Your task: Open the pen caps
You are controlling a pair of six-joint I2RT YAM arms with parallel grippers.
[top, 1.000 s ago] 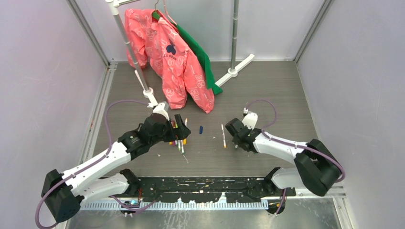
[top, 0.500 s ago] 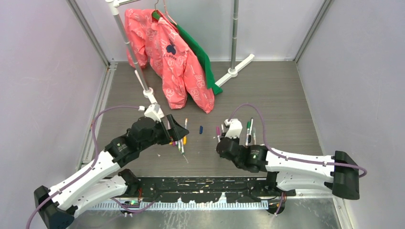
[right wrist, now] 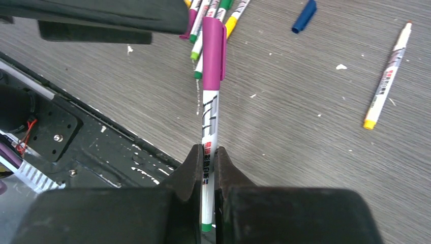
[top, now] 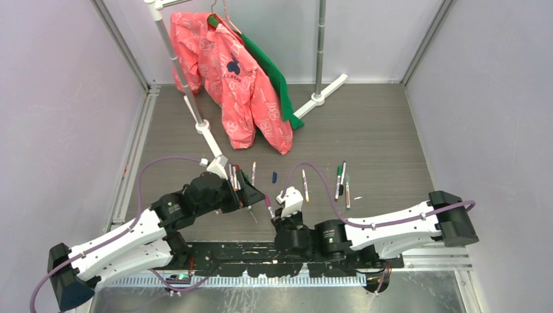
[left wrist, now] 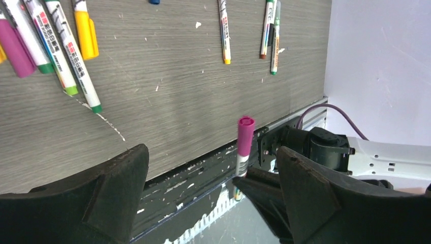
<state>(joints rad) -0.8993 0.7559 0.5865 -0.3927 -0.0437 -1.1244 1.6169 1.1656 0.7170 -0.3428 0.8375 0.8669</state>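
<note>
Next, my left gripper grips only the purple cap [top: 267, 201] [left wrist: 245, 133] to open the pen, away from the white body of the pen that my right gripper holds.
My right gripper [right wrist: 206, 158] is shut on the white barrel of a pen [right wrist: 209, 122] and holds it above the near table edge. Its purple cap [right wrist: 213, 48] is on and points away from the gripper. In the top view that pen [top: 269, 208] sits between the two grippers. My left gripper [left wrist: 213, 195] is open, and the purple cap [left wrist: 245, 133] stands just beyond its fingertips, closer to the right finger [left wrist: 325, 198], touching neither. Several more capped pens [left wrist: 66, 48] lie in a pile behind. A loose blue cap [top: 274, 177] lies mid-table.
Three pens [top: 342, 179] lie to the right and one with an orange end [top: 304, 186] lies in the middle. A garment rack with a pink jacket [top: 241, 85] and a green garment [top: 274, 75] stands at the back. The black base rail [top: 261, 251] runs along the near edge.
My right gripper has carried the purple-capped pen from mid-table towards the near edge and leftwards. My left gripper has moved back from the pen pile to meet it, its jaws open.
</note>
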